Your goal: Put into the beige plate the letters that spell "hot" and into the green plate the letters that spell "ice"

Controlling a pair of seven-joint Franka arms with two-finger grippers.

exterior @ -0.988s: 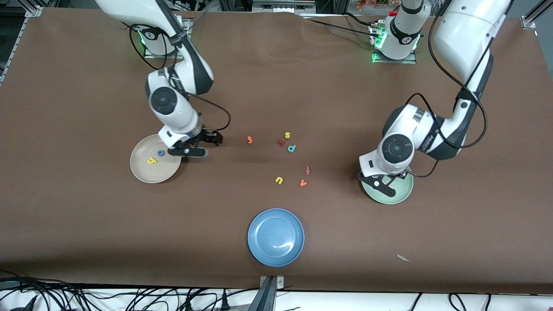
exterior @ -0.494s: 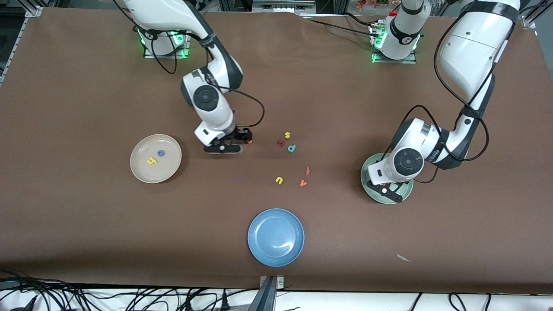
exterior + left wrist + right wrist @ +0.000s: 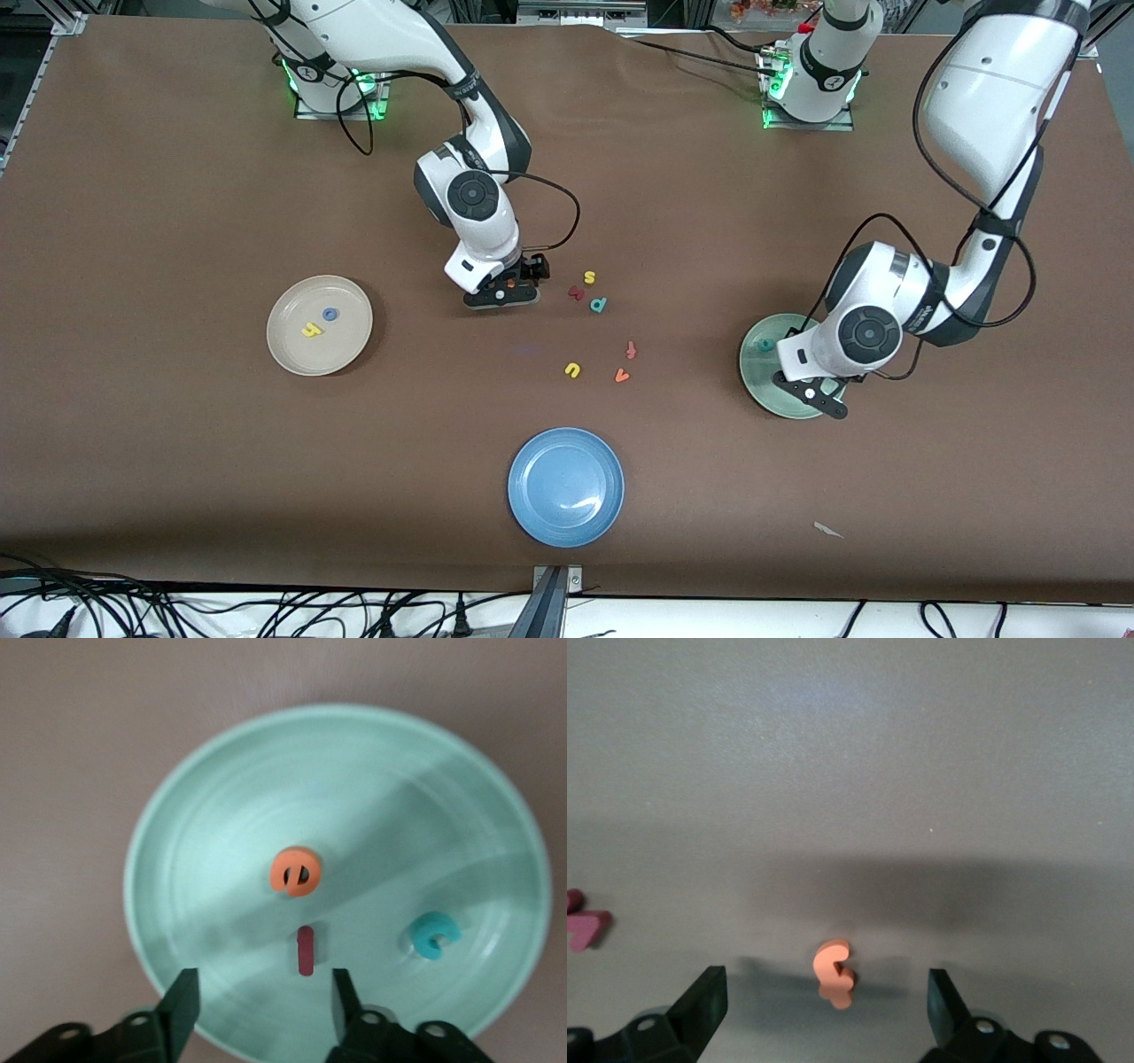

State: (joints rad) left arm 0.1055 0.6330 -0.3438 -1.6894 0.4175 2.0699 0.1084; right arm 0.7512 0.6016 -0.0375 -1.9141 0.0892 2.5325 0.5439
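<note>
My right gripper should next grab the orange "t" by its body (image 3: 834, 974) to finish spelling "hot" on the beige plate.
The green plate (image 3: 177, 815) holds the orange "e" (image 3: 295, 871), the maroon "i" (image 3: 306, 950) and the teal "c" (image 3: 432, 935). My left gripper (image 3: 263, 1005) hangs open low over this plate (image 3: 757, 372), with the "i" lying loose just ahead of its fingers. On the beige plate (image 3: 350, 341) lie the yellow "h" (image 3: 310, 330) and the blue "o" (image 3: 330, 314). My right gripper (image 3: 824, 1005) stands open over the orange "t" (image 3: 834, 973), which rests on the table between its fingers. In the front view that gripper (image 3: 502, 294) mostly hides the "t".
Loose letters lie mid-table: yellow "s" (image 3: 589, 277), a maroon letter (image 3: 576, 291), teal "p" (image 3: 599, 305), a red "f"-like letter (image 3: 631, 349), yellow "u" (image 3: 572, 369), orange "v" (image 3: 622, 376). A blue plate (image 3: 565, 486) sits nearer the front camera.
My right gripper has travelled from beside the beige plate to over the orange "t". My left gripper has shifted a little over the green plate and opened.
</note>
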